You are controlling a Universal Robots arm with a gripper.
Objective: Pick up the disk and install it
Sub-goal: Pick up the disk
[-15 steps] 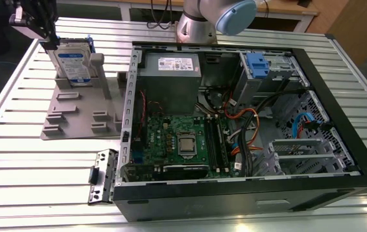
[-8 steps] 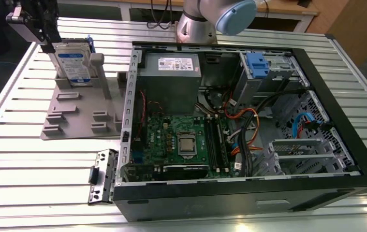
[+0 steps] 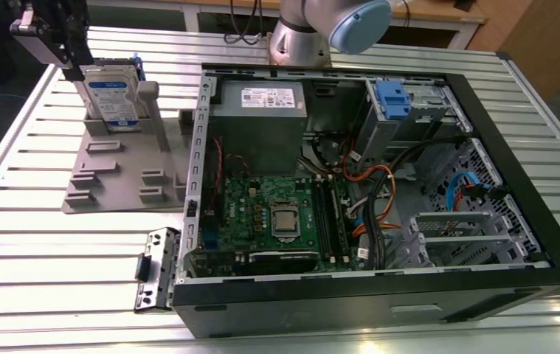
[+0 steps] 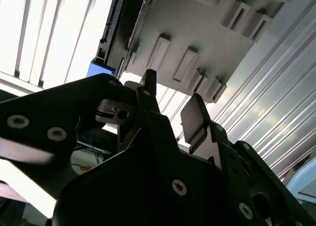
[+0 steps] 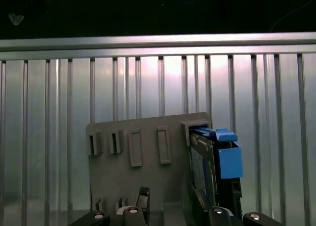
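I should next grab the disk's exposed upper end (image 3: 111,76) with my gripper to pick up the disk, since the sides of the grey holder's slot close around its lower end.
The disk (image 3: 112,97) is a silver drive with a white-and-blue label in a blue carrier. It stands on edge in a slot of the grey holder plate (image 3: 122,173) at the exterior view's left. My gripper (image 3: 69,65) hangs just above the disk's top edge, on the side toward the exterior view's left, apart from it. In the second wrist view the gripper (image 4: 170,95) is open, with nothing between its black fingers (image 4: 147,87). In the first wrist view the disk (image 5: 219,159) stands beside the gripper (image 5: 170,202), outside the gap.
An open computer case (image 3: 516,221) lies at the exterior view's right, with a grey metal box (image 3: 258,122), a green board (image 3: 270,217) and a silver cage with a blue latch (image 3: 398,99). A small metal bracket (image 3: 156,269) lies on the slatted table (image 3: 23,243).
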